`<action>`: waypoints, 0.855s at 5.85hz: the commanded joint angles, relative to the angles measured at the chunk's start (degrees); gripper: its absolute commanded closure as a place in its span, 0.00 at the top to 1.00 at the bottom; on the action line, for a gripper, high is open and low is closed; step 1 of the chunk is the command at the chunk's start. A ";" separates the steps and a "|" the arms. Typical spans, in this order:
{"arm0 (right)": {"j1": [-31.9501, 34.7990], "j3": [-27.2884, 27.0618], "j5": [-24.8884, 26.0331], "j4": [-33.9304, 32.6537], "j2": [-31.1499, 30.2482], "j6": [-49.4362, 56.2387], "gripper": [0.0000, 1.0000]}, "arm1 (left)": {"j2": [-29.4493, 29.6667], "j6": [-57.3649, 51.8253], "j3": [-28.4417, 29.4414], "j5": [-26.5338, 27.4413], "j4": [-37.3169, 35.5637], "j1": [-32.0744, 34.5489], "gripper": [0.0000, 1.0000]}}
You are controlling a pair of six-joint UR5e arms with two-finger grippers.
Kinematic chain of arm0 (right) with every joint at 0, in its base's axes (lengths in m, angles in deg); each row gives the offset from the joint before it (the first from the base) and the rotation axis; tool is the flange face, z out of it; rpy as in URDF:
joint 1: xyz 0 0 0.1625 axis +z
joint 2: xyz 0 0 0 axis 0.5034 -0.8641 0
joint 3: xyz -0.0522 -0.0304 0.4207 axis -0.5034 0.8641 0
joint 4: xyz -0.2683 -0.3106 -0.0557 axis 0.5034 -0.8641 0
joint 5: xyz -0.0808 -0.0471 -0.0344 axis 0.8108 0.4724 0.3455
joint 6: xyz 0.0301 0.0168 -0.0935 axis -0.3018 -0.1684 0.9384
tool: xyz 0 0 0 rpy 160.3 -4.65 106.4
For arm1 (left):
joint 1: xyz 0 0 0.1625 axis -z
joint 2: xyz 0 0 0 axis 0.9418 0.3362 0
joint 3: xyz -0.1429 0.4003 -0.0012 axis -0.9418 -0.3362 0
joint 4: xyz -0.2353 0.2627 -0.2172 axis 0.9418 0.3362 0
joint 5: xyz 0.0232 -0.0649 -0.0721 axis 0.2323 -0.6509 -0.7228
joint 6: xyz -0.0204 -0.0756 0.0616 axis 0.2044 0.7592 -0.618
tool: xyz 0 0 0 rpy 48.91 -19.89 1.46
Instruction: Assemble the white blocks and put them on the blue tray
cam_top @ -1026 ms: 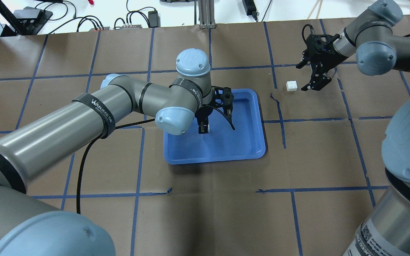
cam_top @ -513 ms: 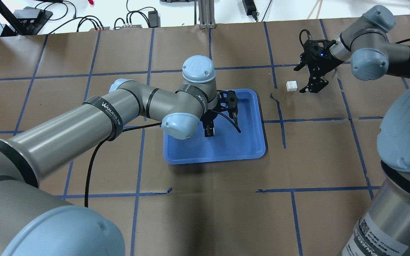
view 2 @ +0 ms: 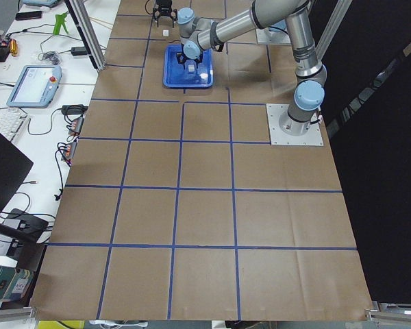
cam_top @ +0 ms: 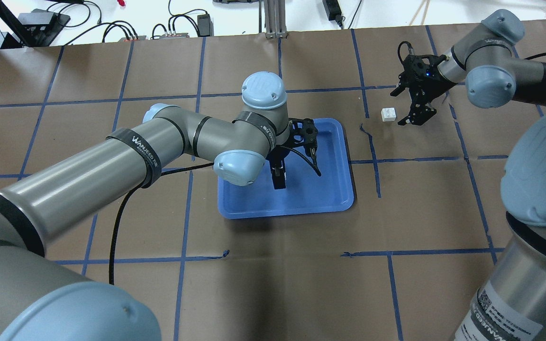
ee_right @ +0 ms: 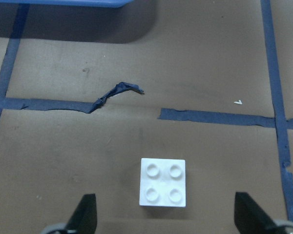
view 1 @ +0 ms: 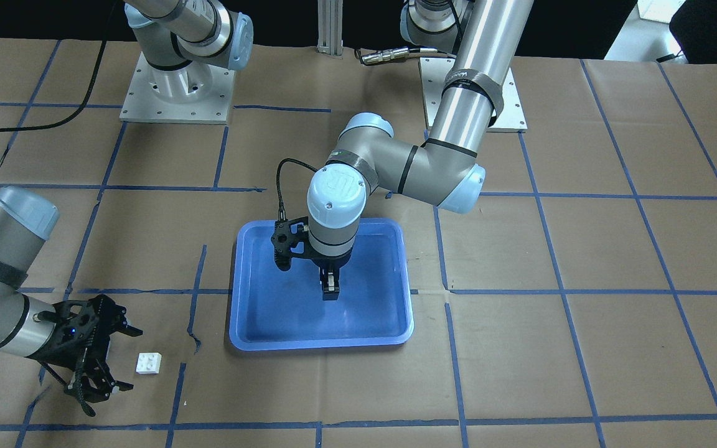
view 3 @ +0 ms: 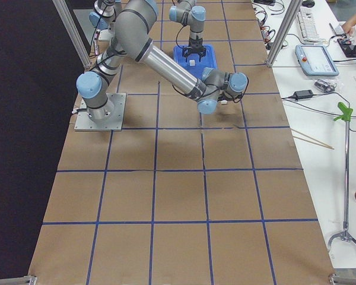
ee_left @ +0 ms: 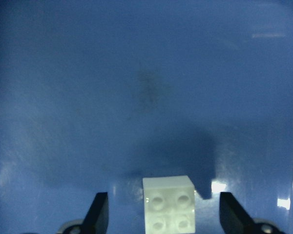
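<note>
My right gripper is about to pick up the second white block by its plain sides next, to assemble the white blocks on the blue tray (view 1: 356, 298) (ee_right: 63, 3).
The blue tray (cam_top: 334, 201) lies mid-table and shows in the front view (view 1: 374, 323) too. My left gripper (cam_top: 277, 179) hangs low over its middle, also in the front view (view 1: 330, 289). In the left wrist view its fingers (ee_left: 100, 214) stand apart, and one white block (ee_left: 168, 204) sits studs-up between them, touching neither. The other white block (cam_top: 388, 114) lies on the paper right of the tray. My right gripper (cam_top: 399, 107) is open, low and just beside it. The right wrist view shows this block (ee_right: 163, 182) between the spread fingers (ee_right: 85, 217), just ahead of them.
Brown paper with blue tape lines covers the table. A torn tape end (ee_right: 117, 92) lies between the tray and the loose block. My left arm's elbow and wrist (cam_top: 235, 142) cover the tray's left part. Cables and power bricks (cam_top: 178, 28) lie beyond the far edge.
My left gripper has shifted right and slightly nearer over the tray. My right arm has come down, its gripper staying beside the loose block, which has not moved.
</note>
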 commanded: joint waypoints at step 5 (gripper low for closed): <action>0.07 -0.06 -1.26 -0.24 1.16 0.06 0.72 | -24.74 16.21 1.23 0.71 28.20 -12.29 0.99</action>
